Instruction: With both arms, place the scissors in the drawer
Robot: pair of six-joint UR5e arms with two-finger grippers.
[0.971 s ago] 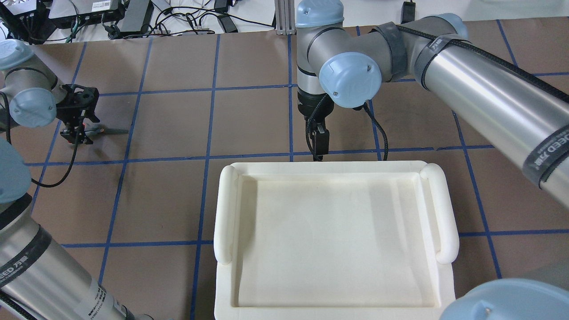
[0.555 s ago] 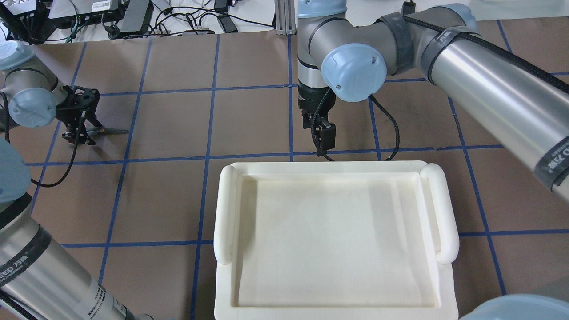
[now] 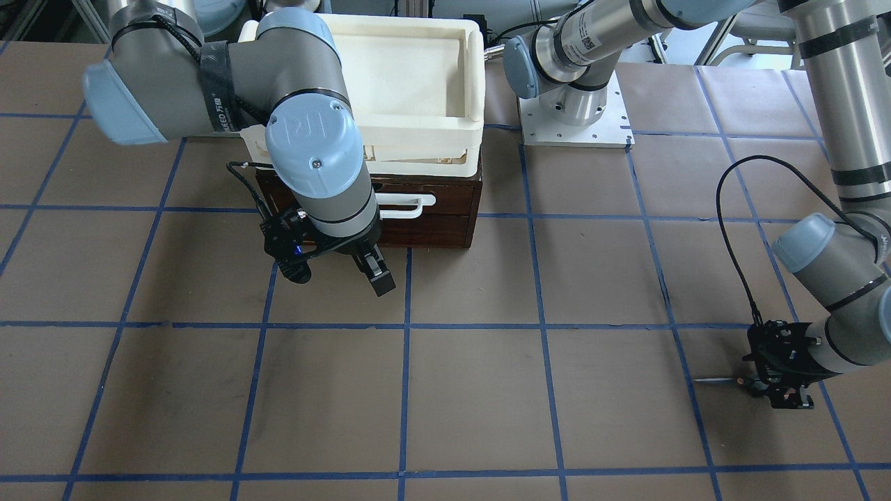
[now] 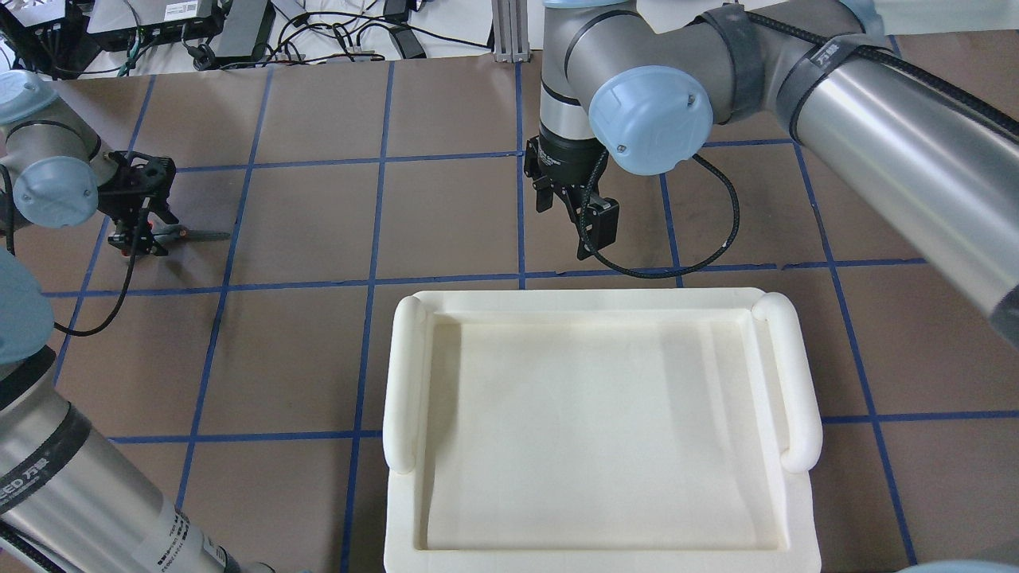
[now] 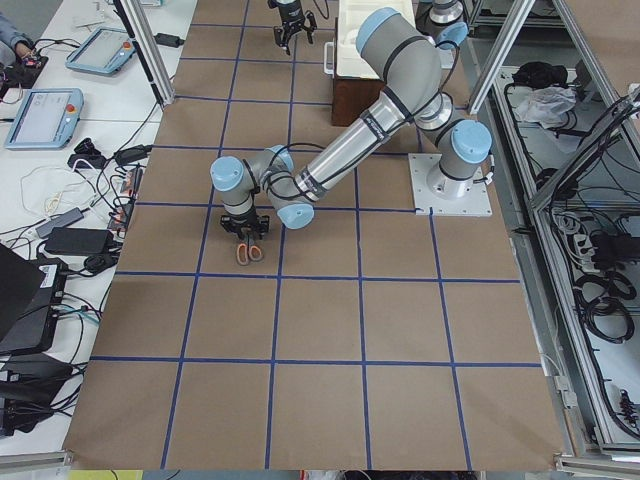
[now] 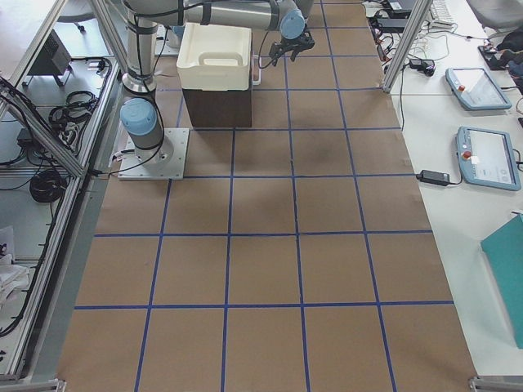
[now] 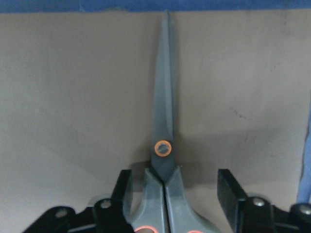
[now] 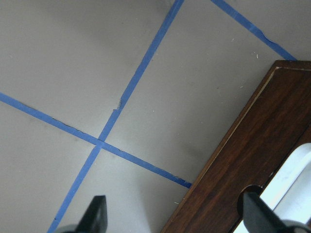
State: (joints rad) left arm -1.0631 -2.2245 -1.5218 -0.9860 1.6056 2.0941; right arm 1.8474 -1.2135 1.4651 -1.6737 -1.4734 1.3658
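I should next use my left gripper to grab the scissors by their grey handles, just behind the orange-ringed screw, because the pointed blade (image 3: 714,380) lies bare on the tabletop.
The scissors (image 4: 203,235) lie flat on the table at the far left, and their blade points away in the left wrist view (image 7: 163,121). My left gripper (image 4: 139,237) is low over their handles, open, with a finger on each side and a gap to both. The dark-brown drawer (image 3: 431,209) with its white bar handle (image 3: 407,207) sits under the cream tray; no pale interior shows. My right gripper (image 3: 341,278) is open and empty in front of the drawer, a short way off the handle. The right wrist view shows the wooden front (image 8: 252,160).
A cream-white plastic tray (image 4: 406,374) sits on top of the drawer cabinet and hides it from overhead. The table is brown paper with a blue tape grid. The right arm's base plate (image 3: 574,115) is beside the cabinet. Cables and electronics lie beyond the far edge.
My right gripper has drawn back from the tray's edge and the drawer front, turning as it went. My left gripper has stayed over the scissors.
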